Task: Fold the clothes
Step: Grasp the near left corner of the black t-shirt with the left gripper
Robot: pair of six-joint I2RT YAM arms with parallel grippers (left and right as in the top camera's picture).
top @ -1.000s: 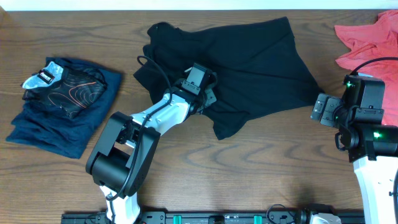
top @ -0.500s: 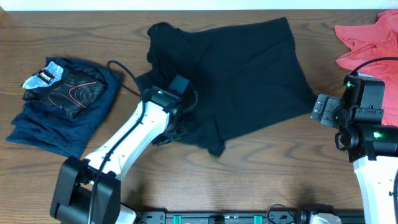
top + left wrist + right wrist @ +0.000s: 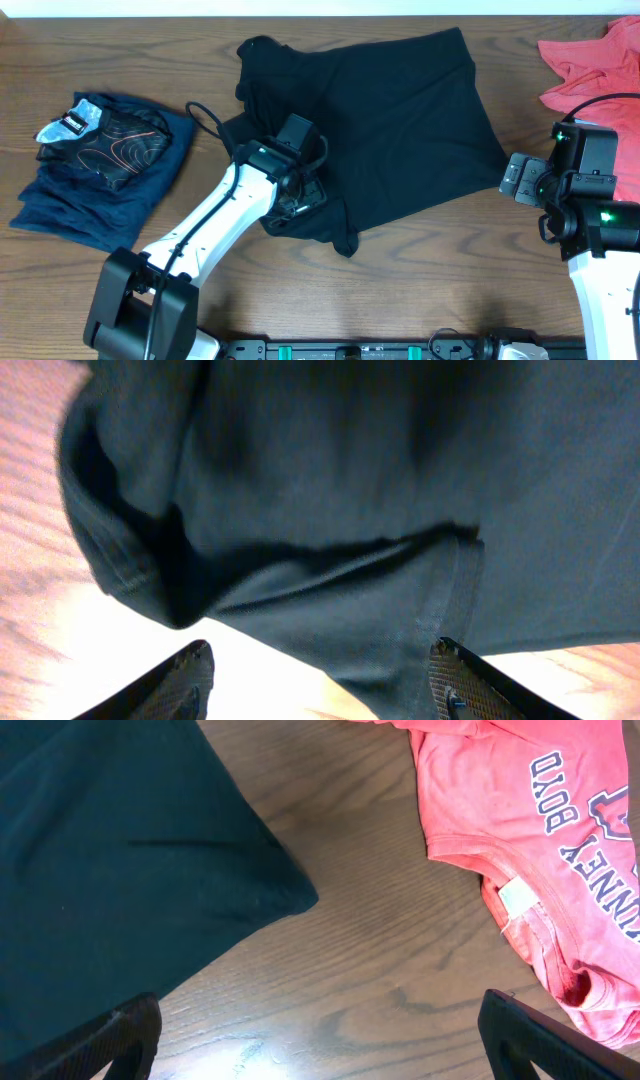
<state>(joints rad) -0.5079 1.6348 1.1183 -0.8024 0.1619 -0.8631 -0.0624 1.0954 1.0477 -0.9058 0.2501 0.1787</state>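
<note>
Next, my left gripper grabs the bunched front flap of the black T-shirt (image 3: 390,110) by its hemmed fold (image 3: 346,218), to pull the shirt straight for folding.
The clothes, a black T-shirt (image 3: 390,110), lie spread across the middle back of the table, with a bunched flap at the front left. My left gripper (image 3: 300,193) sits over that flap. In the left wrist view its jaws stand apart (image 3: 320,660), and a hemmed fold of the shirt (image 3: 350,490) lies loose between them, close to the right finger (image 3: 470,685). My right gripper (image 3: 515,178) stands open (image 3: 320,1020) over bare wood, just right of the shirt's right corner (image 3: 120,850).
A red T-shirt (image 3: 590,65) with printed lettering (image 3: 540,830) lies at the back right. At the left, a black garment with red contour lines (image 3: 115,145) rests on a folded navy-blue garment (image 3: 100,200). Bare wooden tabletop (image 3: 440,270) runs along the front.
My left gripper pulled the shirt's front-left part toward the front, then opened and let the fabric go. The right arm has not moved.
</note>
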